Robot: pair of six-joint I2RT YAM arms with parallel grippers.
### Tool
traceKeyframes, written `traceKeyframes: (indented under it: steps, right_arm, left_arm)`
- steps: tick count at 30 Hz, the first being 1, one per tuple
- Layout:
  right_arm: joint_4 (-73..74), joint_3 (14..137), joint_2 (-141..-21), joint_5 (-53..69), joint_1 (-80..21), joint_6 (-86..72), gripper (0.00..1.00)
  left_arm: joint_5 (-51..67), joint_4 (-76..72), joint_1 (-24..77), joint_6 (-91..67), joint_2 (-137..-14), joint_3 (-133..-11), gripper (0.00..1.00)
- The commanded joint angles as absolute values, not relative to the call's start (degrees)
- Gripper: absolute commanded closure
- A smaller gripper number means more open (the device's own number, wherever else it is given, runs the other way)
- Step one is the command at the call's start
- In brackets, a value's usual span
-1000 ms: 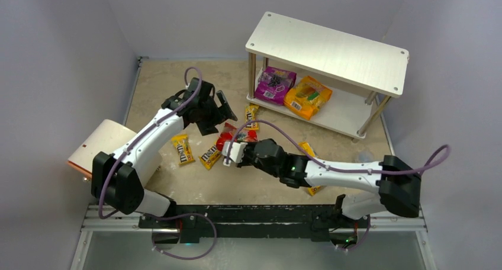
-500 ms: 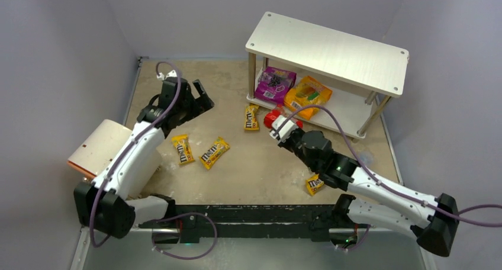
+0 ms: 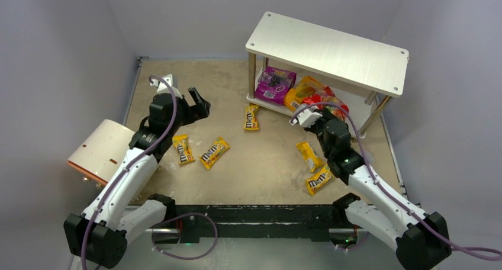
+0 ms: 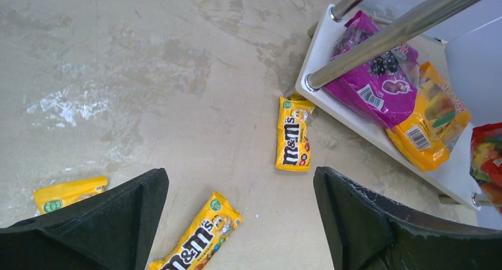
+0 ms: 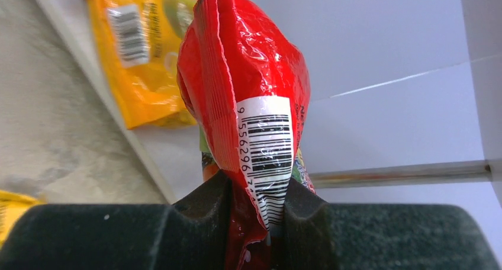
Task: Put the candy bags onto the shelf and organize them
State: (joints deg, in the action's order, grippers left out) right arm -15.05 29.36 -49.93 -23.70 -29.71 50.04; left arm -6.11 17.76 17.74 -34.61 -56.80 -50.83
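The red bag (image 3: 325,100) overlaps the orange bag and would now end across the front edge of the shelf's lower level. My right gripper needs to keep holding the red bag and move it about 6 cm to the right and about 4 cm down first, then let go.
My right gripper (image 3: 314,112) is shut on the red bag (image 3: 325,100) and holds it at the front edge of the shelf's (image 3: 328,51) lower tier, next to the orange bag (image 3: 299,91) and the purple bag (image 3: 274,83) lying there. In the right wrist view the red bag (image 5: 248,74) stands up from my gripper (image 5: 256,211). My left gripper (image 3: 198,104) is open and empty above the table, well left of the shelf. Yellow M&M's packets lie on the table: one (image 3: 251,117) by the shelf's post, two (image 3: 214,153) (image 3: 182,149) at the middle left, two (image 3: 309,156) (image 3: 319,179) beside my right arm.
A white-and-tan cylinder (image 3: 100,148) lies at the left wall beside my left arm. The left wrist view shows my open gripper (image 4: 238,181) over three packets (image 4: 293,134) (image 4: 198,237) (image 4: 70,193) and the shelf's lower board (image 4: 456,175). Grey walls close in the table.
My right arm has carried the red bag from the middle of the table to the shelf's lower tier. My left arm has drawn back to the left, its gripper open.
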Motion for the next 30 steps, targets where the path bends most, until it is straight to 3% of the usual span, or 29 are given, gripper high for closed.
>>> traceKeyframes:
  steps: [1,11,23,24,26,30]
  right_arm:
    - [-26.0,33.7,-50.2,-14.8,-20.7,56.8,0.86]
    - [-29.1,32.6,-56.5,-5.0,-6.3,57.9,0.91]
    - [-29.9,31.4,-61.6,1.2,-4.9,56.5,0.85]
    - [-29.5,31.4,-62.1,1.2,-4.8,56.4,0.82]
    - [-27.6,31.6,-62.4,1.9,-4.6,55.6,0.63]
    - [-23.0,33.0,-62.0,1.5,-4.5,53.8,0.38]
  left_arm:
    - [-6.4,11.8,17.8,-30.7,-54.0,-49.8,0.0]
    - [-7.4,10.6,17.8,-29.5,-52.4,-48.8,0.0]
    - [-8.2,11.0,17.9,-29.9,-52.0,-48.4,0.0]
    - [-8.4,11.0,17.9,-29.9,-51.9,-48.4,0.0]
    - [-8.5,10.9,17.9,-30.1,-52.0,-48.3,0.0]
    - [-8.9,11.0,17.9,-30.3,-52.2,-48.3,0.0]
